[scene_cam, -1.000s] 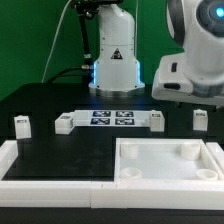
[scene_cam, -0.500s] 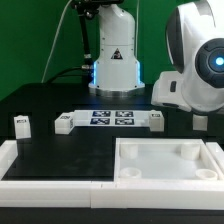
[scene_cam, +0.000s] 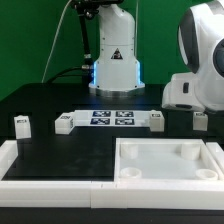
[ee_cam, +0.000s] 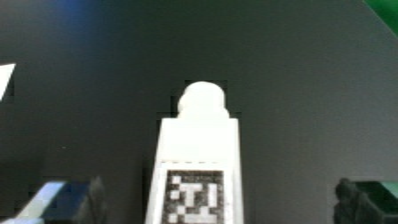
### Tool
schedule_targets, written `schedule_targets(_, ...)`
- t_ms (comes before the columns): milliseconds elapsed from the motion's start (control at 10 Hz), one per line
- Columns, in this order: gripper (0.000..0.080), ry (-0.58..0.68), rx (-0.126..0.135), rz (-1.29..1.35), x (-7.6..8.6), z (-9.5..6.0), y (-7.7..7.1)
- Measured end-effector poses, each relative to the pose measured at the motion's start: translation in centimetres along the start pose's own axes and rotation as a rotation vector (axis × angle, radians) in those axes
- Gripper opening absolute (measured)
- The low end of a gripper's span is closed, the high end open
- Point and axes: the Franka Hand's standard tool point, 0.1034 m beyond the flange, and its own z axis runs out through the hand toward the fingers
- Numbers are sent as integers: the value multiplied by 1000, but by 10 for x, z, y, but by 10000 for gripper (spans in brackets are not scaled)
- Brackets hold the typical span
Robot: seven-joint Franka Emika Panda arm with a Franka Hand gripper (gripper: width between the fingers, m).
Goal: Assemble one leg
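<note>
The white leg's rounded peg should stay free to go into a tray socket, so next my gripper will grab the leg by its tagged body (ee_cam: 196,185).
In the wrist view a white leg (ee_cam: 198,150) lies on the black table, with a marker tag on its face and a rounded peg at its far end. My gripper (ee_cam: 210,205) is open. Its dark fingers (ee_cam: 64,200) stand wide apart on either side of the leg, not touching it. In the exterior view my arm's white body (scene_cam: 203,80) fills the right side and hides the gripper. A small tagged leg (scene_cam: 200,120) shows just below it. Other legs stand at the left (scene_cam: 22,125) and at the two ends of the marker board (scene_cam: 157,120).
The marker board (scene_cam: 112,119) lies at the table's middle. The large white tray (scene_cam: 168,172) with corner sockets sits at the front right. A white frame (scene_cam: 12,152) runs along the front left. The robot base (scene_cam: 115,62) stands behind.
My arm has swung toward the exterior view's right and turned. The legs, marker board and tray have not moved.
</note>
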Motion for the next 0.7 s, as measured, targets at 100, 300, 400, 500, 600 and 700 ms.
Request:
schedule_targets(100,649,-4,-1,5,2,5,2)
schedule_targets(300,649,-9,-6,7,1,10,2)
schedule_targets(400,649,-13,-11,7,1,15,1)
schedule_targets(500,649,-15,-12,7,2,16,1)
schedule_targets(600,623,-16,-11,8,2,16,3)
schedule_targets(700,623,-19,-9,11,4,17,4)
